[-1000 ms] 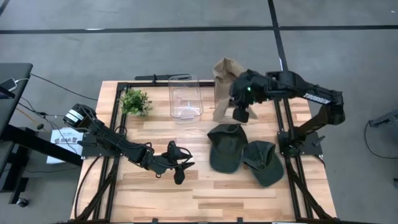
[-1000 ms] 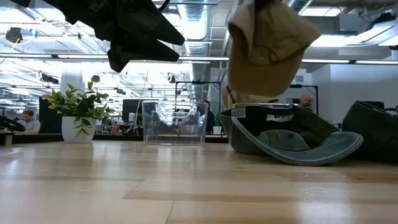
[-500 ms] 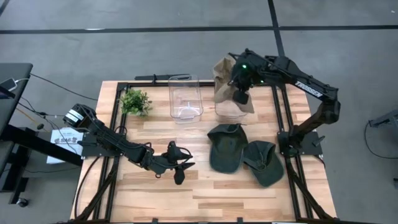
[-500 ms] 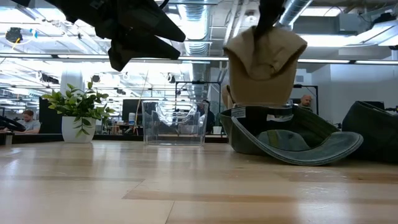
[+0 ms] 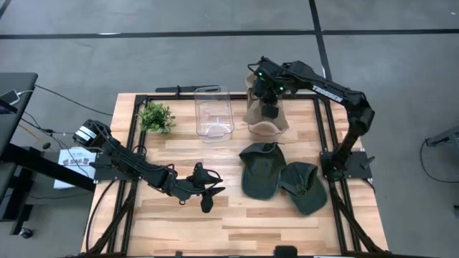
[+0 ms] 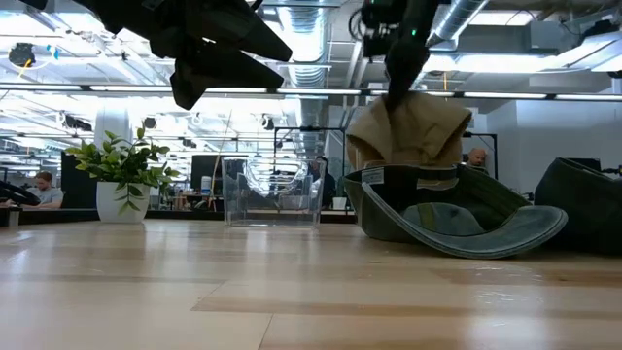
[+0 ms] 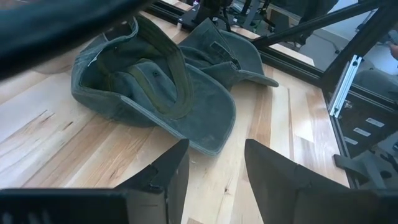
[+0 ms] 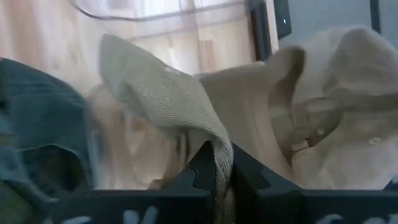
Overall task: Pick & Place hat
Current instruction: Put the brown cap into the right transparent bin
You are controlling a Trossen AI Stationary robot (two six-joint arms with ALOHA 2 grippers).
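My right gripper needs to move the pinched fold [image 8: 208,134] of the tan hat about 6 cm toward the far end of the right transparent bin and about 1 cm down before it releases the fold. The fold is still short of that end, so it's too early to let go.
My right gripper [image 5: 269,109] is shut on a tan hat [image 5: 264,118] over a clear bin [image 5: 262,132] at the table's far right. In the low view the tan hat [image 6: 408,136] hangs under my right gripper [image 6: 397,83], behind a green hat. A second tan hat [image 8: 339,124] lies just beyond it. Two green hats [image 5: 259,168] [image 5: 305,188] lie side by side on the wood, touching. My left gripper [image 5: 207,192] hovers open over the table's middle, left of the green hats [image 7: 155,81]. My right gripper pinches a fold of the tan hat's cloth [image 8: 208,140] between its two fingers, coming from above and pointing down. The hat hangs slack below the fingers, its lower part [image 6: 403,160] down behind the green hat; whether that part rests on anything is hidden.
An empty clear bin [image 5: 214,111] stands at the far edge, left of the right arm. A small potted plant [image 5: 155,117] sits at the far left. Black frame rails [image 5: 326,143] run along the table's sides. Bare wood [image 5: 237,229] spans the near half.
My right gripper has moved toward the table's far edge, slightly left, and down, staying shut on the tan hat. The hat has come down from high above the table into the clear bin's area, its lower part now behind the green hat.
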